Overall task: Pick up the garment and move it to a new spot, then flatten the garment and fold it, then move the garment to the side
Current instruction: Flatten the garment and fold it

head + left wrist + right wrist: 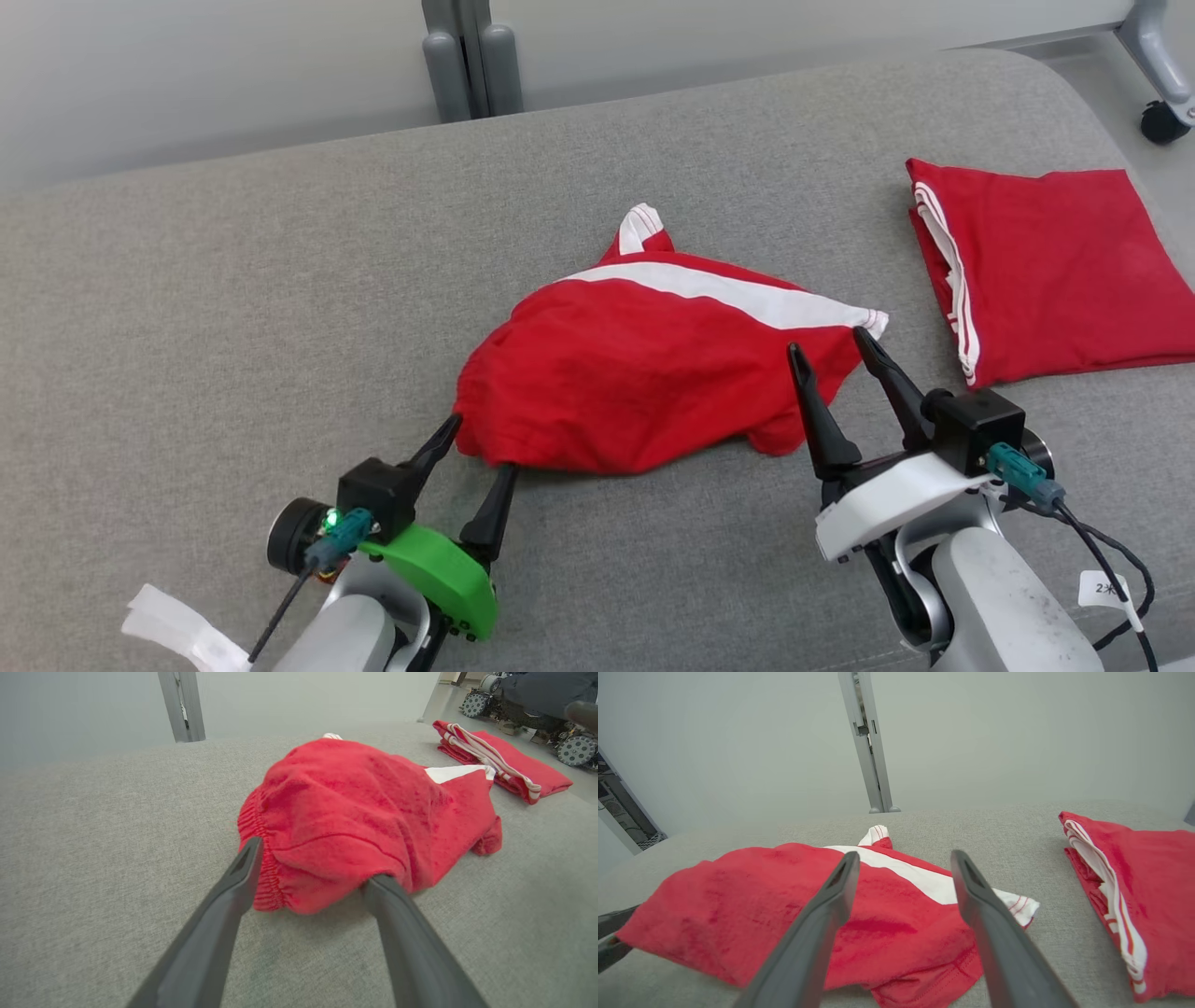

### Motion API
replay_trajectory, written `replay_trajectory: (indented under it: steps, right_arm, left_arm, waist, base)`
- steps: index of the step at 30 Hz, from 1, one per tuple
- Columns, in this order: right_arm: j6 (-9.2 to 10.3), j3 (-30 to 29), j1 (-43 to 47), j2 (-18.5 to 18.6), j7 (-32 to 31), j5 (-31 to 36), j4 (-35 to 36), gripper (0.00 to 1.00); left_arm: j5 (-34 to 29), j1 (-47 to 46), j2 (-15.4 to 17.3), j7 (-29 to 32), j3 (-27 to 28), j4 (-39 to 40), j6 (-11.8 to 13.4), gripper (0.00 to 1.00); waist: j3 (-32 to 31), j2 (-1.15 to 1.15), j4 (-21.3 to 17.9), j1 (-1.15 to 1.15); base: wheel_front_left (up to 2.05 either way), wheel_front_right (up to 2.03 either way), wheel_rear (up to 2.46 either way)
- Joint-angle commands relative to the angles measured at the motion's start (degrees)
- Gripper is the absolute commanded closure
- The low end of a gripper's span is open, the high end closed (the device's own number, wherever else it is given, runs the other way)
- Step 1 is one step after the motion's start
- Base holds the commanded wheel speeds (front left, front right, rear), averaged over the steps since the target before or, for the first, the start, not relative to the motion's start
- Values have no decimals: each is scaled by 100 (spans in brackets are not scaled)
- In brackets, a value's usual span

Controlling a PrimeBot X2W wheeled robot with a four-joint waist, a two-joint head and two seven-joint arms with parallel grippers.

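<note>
The garment's fold stands up at its raised waistband edge (484, 446), while the crumpled body (627, 375) lies loose. My left gripper should grab the garment by that edge next.
A red garment (644, 373) with a broad white stripe lies crumpled in the middle of the grey cushioned surface (233, 308). My left gripper (478, 446) is open at its near left edge, the fingers straddling the elastic waistband (261, 858). My right gripper (829, 342) is open and raised over the garment's near right corner, close to the white-striped hem (1017, 905). In the right wrist view the garment (761, 896) spreads under and between the fingers (831, 905).
A second red garment (1046, 266), folded with white stripes along its edge, lies at the right end of the surface. A grey post (471, 56) stands behind the surface. A castor wheel (1165, 119) shows at the far right. Wheeled equipment (537, 704) stands beyond the right end.
</note>
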State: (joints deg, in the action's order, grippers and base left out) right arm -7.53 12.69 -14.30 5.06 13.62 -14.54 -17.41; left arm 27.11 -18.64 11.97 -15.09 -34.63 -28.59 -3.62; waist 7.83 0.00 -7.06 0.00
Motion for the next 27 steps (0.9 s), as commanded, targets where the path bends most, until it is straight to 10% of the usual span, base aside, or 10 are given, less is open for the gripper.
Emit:
replay_trajectory:
  steps: [1,16,27]
  right_arm:
    - [9,9,103,34,-23,-44,27,0]
    - [9,-103,274,37,-56,-59,110,0]
    - [9,48,13,15,-23,-56,156,0]
  left_arm:
    - [205,152,-16,93,109,83,-45,0]
    - [911,221,842,2570,733,3087,1005,0]
    - [1056,-1022,574,3899,684,1718,1407,0]
  waist:
    - [-52,0,-27,0]
    - [-90,0,-336,0]
    - [303,0,-669,0]
  base:
    - [0,0,0]
    - [0,0,0]
    - [0,0,0]
